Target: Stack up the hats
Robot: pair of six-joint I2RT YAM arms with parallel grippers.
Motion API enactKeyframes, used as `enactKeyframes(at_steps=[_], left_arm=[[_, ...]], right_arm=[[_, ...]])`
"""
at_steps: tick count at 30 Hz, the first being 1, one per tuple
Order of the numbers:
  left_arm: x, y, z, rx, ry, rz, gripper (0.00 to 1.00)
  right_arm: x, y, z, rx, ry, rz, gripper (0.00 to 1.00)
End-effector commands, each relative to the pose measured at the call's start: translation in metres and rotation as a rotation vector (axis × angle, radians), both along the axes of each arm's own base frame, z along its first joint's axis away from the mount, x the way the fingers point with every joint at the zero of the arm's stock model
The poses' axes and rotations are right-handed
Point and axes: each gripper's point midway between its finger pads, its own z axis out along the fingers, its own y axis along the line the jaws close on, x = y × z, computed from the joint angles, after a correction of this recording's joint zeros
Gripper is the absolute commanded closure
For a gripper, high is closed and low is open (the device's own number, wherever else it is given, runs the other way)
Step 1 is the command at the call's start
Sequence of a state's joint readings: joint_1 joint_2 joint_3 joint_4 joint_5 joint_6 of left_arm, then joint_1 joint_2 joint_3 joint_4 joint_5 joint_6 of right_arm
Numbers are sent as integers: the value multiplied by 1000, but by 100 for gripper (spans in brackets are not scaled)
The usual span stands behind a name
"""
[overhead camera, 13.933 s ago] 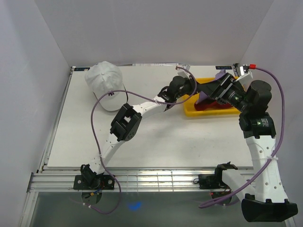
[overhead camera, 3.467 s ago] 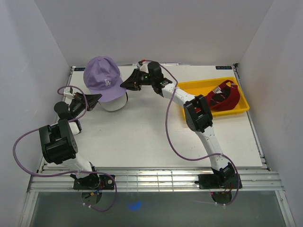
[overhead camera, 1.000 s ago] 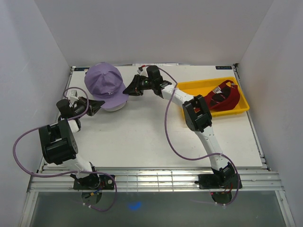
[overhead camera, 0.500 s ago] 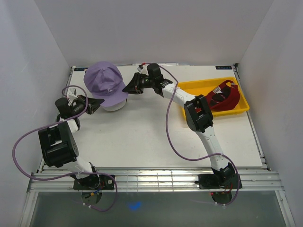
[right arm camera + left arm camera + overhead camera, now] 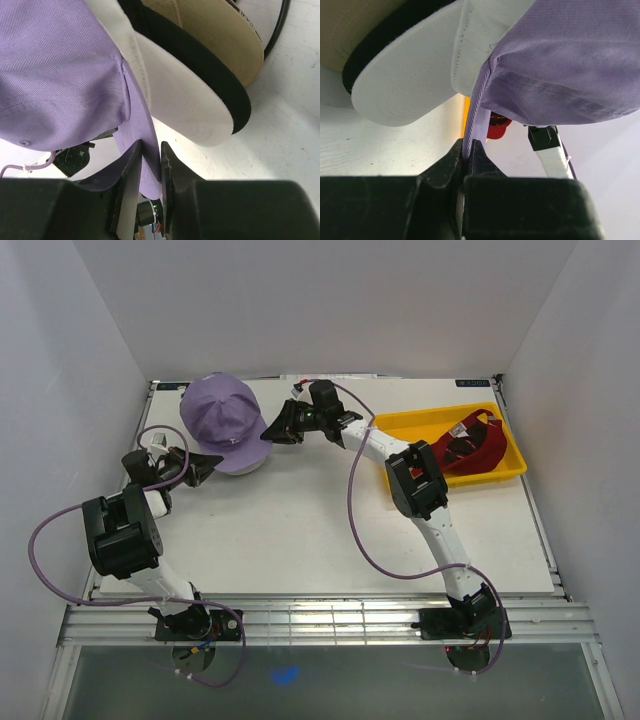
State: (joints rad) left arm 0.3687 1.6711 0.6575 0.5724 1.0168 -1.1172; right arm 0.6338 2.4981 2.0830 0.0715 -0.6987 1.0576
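The purple hat sits over the white hat and would rest on the stack, so it is now time for my left gripper to open.
A purple hat sits over a stack of hats at the table's back left, with the white hat's brim peeking out below. My left gripper is shut on the left edge of the purple brim, and my right gripper is shut on its right edge. The left wrist view shows the purple hat pinched in the left gripper above the white brim and black brim. In the right wrist view, purple fabric runs into the right gripper, over white, black and tan brims. A red hat lies in the tray.
The yellow tray stands at the back right of the table. White walls close in the back and both sides. Purple cables loop from both arms, the left one hanging past the table's left edge.
Over the last seconds the purple hat has come down onto the white one, hiding most of it. In the last second it only shifts slightly, both grippers staying shut on its brim.
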Motion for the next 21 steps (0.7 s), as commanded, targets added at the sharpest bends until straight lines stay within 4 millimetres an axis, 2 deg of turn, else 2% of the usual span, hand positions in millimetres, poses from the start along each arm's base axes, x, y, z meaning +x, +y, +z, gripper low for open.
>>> enactKeyframes(at_steps=[1, 6, 9, 10, 13, 17, 21], left_arm=[[-7, -6, -33, 8, 117, 0, 100], [-7, -6, -35, 18, 112, -11, 100], [-7, -6, -24, 40, 74, -15, 88], [-7, -6, -20, 47, 61, -16, 80], [-6, -4, -7, 85, 24, -14, 69], [-9, -2, -1, 133, 16, -12, 65], [-10, 0, 2, 169, 25, 0, 62]], right_arm=[[-3, 9, -6, 1, -20, 21, 75], [-3, 10, -7, 4, -25, 19, 70], [-1, 9, -1, 14, -39, 18, 61], [-2, 9, 2, 18, -42, 17, 59], [0, 8, 12, 33, -62, 12, 51], [4, 5, 23, 43, -83, -1, 43], [5, 4, 32, 50, -93, -7, 40]])
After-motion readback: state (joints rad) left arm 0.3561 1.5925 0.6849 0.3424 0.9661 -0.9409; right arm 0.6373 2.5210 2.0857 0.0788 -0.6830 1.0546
